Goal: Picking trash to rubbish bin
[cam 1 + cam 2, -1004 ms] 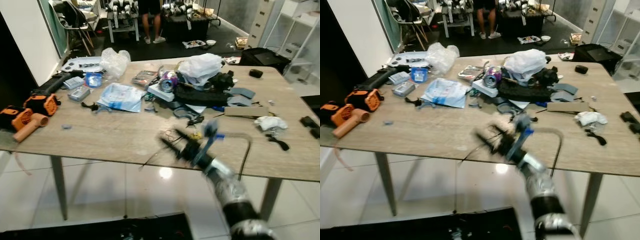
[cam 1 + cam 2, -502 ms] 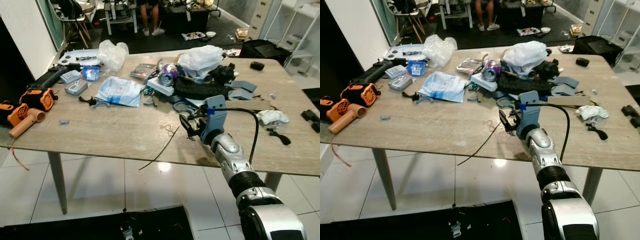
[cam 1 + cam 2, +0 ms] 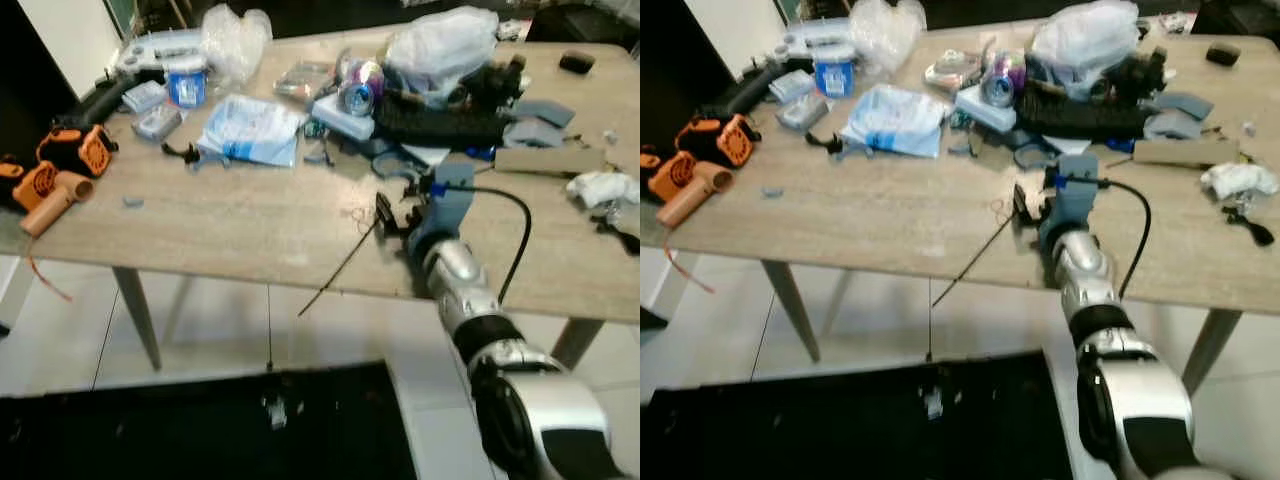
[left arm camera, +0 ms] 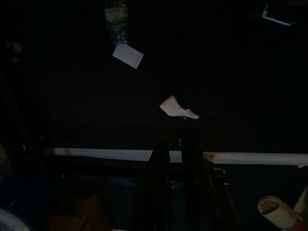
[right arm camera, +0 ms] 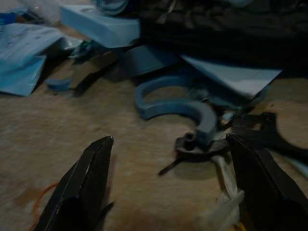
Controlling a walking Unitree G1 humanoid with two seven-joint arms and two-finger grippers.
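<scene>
My right gripper grabs one end (image 5: 206, 130) of the grey-blue curved plastic piece (image 5: 166, 106) next, to clear it into the rubbish bin.
My right gripper (image 3: 393, 214) hovers low over the wooden table (image 3: 200, 235), near its front edge, and is open with nothing held. In the right wrist view its fingers (image 5: 89, 180) stand wide apart. A blue curved plastic piece (image 5: 175, 103) and a small black part (image 5: 192, 144) lie just beyond the tips. A pale scrap (image 5: 226, 202) lies by the other finger. Further back sit a white plastic bag (image 3: 440, 40), a drink can (image 3: 358, 95) and a crumpled tissue (image 3: 600, 185). The left gripper (image 4: 174, 144) hangs in the dark over the floor, fingers close together.
A thin black wire (image 3: 340, 270) trails off the table's front edge. Orange tools (image 3: 60, 170) lie at the left end, with a blue packet (image 3: 250, 130) and a clear bag (image 3: 235, 30) behind. Paper scraps (image 4: 178, 108), a bottle (image 4: 117, 19) and a slipper (image 4: 279, 211) lie on the floor.
The right arm swung up from the table's front edge and now holds still by the blue curved piece. The camera has moved closer and tilted down.
</scene>
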